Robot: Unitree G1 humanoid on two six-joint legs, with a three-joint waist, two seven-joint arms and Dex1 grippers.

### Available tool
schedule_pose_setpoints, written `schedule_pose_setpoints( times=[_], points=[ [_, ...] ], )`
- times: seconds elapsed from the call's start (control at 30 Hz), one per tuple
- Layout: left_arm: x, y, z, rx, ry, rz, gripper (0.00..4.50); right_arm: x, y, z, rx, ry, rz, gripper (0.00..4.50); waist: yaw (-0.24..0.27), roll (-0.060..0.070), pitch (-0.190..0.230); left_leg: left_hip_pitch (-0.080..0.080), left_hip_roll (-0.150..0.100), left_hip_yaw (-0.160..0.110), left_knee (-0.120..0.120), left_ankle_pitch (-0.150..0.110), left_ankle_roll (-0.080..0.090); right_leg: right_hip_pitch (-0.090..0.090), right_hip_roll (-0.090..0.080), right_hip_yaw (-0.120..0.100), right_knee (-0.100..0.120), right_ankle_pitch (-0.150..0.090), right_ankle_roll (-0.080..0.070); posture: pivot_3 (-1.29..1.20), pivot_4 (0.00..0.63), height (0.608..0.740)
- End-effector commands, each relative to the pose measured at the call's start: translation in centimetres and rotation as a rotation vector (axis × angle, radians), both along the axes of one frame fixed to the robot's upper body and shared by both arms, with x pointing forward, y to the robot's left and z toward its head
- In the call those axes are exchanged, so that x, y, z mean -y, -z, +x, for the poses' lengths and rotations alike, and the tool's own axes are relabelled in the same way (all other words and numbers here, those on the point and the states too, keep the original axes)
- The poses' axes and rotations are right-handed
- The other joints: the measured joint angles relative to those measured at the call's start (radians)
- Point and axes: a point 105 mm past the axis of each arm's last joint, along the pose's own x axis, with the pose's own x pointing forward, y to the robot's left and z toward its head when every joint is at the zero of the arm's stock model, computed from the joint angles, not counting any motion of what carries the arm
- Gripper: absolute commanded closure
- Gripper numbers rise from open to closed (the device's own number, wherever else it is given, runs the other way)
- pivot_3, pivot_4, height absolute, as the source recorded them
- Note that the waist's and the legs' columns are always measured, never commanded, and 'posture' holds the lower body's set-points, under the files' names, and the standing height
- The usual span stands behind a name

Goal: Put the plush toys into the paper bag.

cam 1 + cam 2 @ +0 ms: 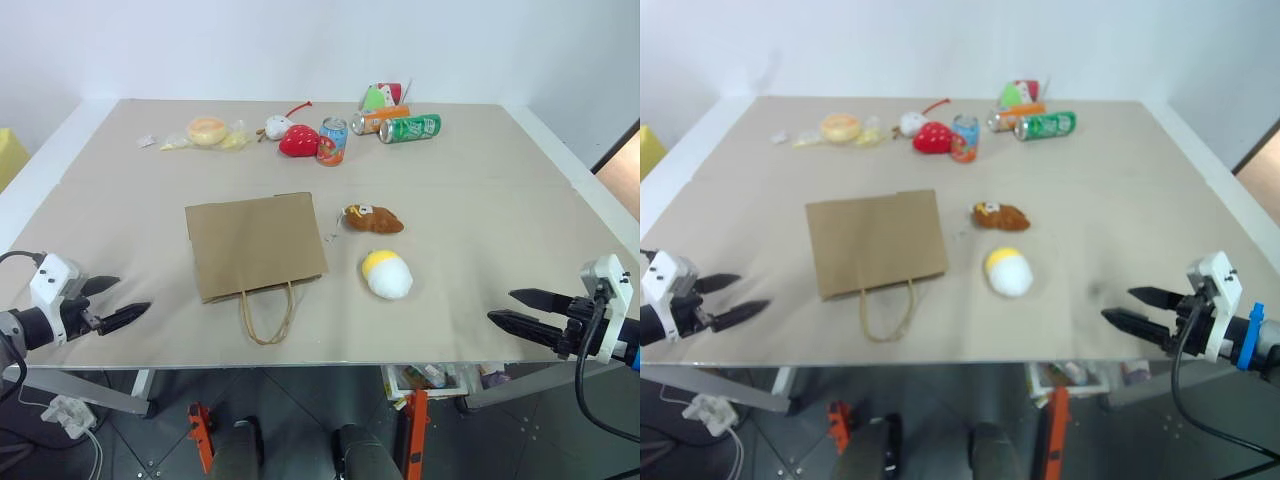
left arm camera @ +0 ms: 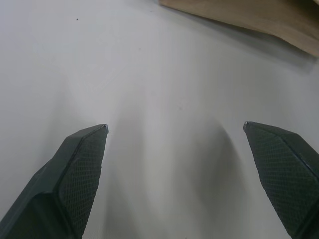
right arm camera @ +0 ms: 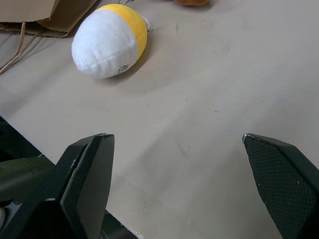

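Observation:
The bag's paper body (image 1: 255,245) lies flat, and its cord handle (image 1: 266,341) loops out past the bag's opening. My left gripper should grab the bag by that handle next.
The brown paper bag (image 1: 255,243) lies flat in the middle of the table, its cord handles (image 1: 266,317) toward the front edge. Just right of it sits the brown plush toy (image 1: 373,219) with a white tag. In front of that lies the white egg-shaped plush toy (image 1: 387,274) with a yellow patch, also in the right wrist view (image 3: 109,40). My left gripper (image 1: 120,303) is open at the front left edge, apart from the bag. My right gripper (image 1: 505,307) is open at the front right edge, well clear of the white toy.
Along the far side sit a red strawberry plush (image 1: 298,141), a small white toy with a red cord (image 1: 276,127), several cans (image 1: 409,128), a green and red packet (image 1: 381,96) and wrapped pastries (image 1: 206,131). The table's front edge (image 1: 320,362) runs between my grippers.

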Motion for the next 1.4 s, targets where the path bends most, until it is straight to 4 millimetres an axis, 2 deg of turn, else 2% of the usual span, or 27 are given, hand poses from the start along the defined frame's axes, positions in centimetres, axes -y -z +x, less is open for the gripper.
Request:
schedule_pose_setpoints(
  times=[0.03,0.13,0.23,0.33,0.43,0.53,0.67,0.8,1.0,1.2,1.3,1.4],
  points=[
    [1.0,-3.3,0.2,0.105,0.073,-0.008,0.00,-0.4,-1.6,0.6,0.064,-0.028,-0.023,0.05,0.000,0.000,0.000,0.000,0.000,0.000,0.000,0.000,0.000,0.000,0.000,0.000,0.000,0.000,0.000,0.00,0.150,0.740],
    [3.4,-6.2,0.5,0.227,0.199,-0.041,0.00,-1.7,-2.0,1.3,0.085,-0.070,-0.014,0.05,0.000,0.000,0.000,0.000,0.000,0.000,0.000,0.000,0.000,0.000,0.000,0.000,0.000,0.001,0.000,0.00,0.150,0.740],
    [5.1,-7.5,0.0,0.277,0.306,-0.064,0.00,-2.9,-2.7,1.2,0.103,-0.123,-0.014,0.05,0.001,0.001,-0.001,0.000,0.000,0.000,0.001,0.000,0.000,0.001,0.000,0.000,0.000,0.002,0.000,0.00,0.150,0.740],
    [7.4,-8.3,-0.9,0.298,0.457,-0.023,0.00,-4.8,-3.6,1.1,0.119,-0.201,-0.005,0.05,0.000,0.001,-0.001,0.001,0.000,0.000,0.002,0.001,0.001,0.002,0.000,0.000,0.000,0.001,0.001,0.00,0.150,0.740],
    [10.4,-7.4,-2.5,0.292,0.708,0.125,0.00,-8.3,-4.0,0.1,0.112,-0.355,-0.001,0.05,0.000,0.001,-0.001,0.001,0.000,0.000,0.002,0.001,0.001,0.002,0.001,0.000,0.000,0.000,0.002,0.00,0.150,0.740],
    [12.2,-6.2,-2.9,0.303,0.871,0.249,0.00,-10.8,-4.0,-0.9,0.102,-0.472,-0.018,0.05,0.001,0.001,-0.001,0.001,0.000,0.000,0.002,0.001,0.001,0.002,0.001,0.000,0.000,0.000,0.001,0.00,0.150,0.740],
    [14.3,-5.6,-2.2,0.367,0.991,0.319,0.00,-12.7,-4.5,-1.5,0.121,-0.552,-0.034,0.05,0.005,0.001,-0.001,0.000,0.000,0.000,0.004,0.001,0.001,0.003,0.000,0.000,0.000,0.000,0.001,0.00,0.150,0.740],
    [16.7,-5.0,-0.5,0.485,1.081,0.379,0.00,-14.4,-5.3,-1.8,0.149,-0.585,0.023,0.05,0.012,0.001,-0.001,0.000,0.000,0.000,0.009,0.000,0.001,0.006,0.000,0.000,0.000,0.001,0.002,0.00,0.150,0.740],
    [19.2,-4.7,0.1,0.543,1.166,0.350,0.00,-14.6,-4.7,-1.8,0.151,-0.546,0.016,0.05,0.014,0.001,-0.001,0.000,0.000,0.000,0.011,0.001,0.003,0.007,0.000,0.000,0.000,0.001,0.004,0.00,0.150,0.740],
    [18.9,-3.7,0.4,0.526,1.221,0.411,0.00,-14.3,-4.6,-2.1,0.154,-0.518,0.018,0.05,0.014,0.001,-0.001,0.000,0.001,-0.002,0.011,0.001,0.004,0.007,0.004,0.000,0.000,0.001,0.004,0.00,0.150,0.740],
    [18.3,-4.5,0.8,0.537,1.204,0.409,0.00,-14.2,-4.6,-2.1,0.156,-0.502,0.021,0.05,0.014,0.001,-0.001,0.000,0.001,-0.003,0.011,0.001,0.004,0.008,0.004,0.000,0.000,0.001,0.005,0.00,0.150,0.740],
    [18.3,-6.9,1.1,0.566,1.162,0.310,0.00,-14.2,-4.4,-2.3,0.152,-0.492,0.029,0.05,0.014,0.001,-0.001,0.000,0.001,-0.003,0.012,0.002,0.005,0.009,0.003,0.000,0.000,0.002,0.005,0.00,0.150,0.740]
  ],
)
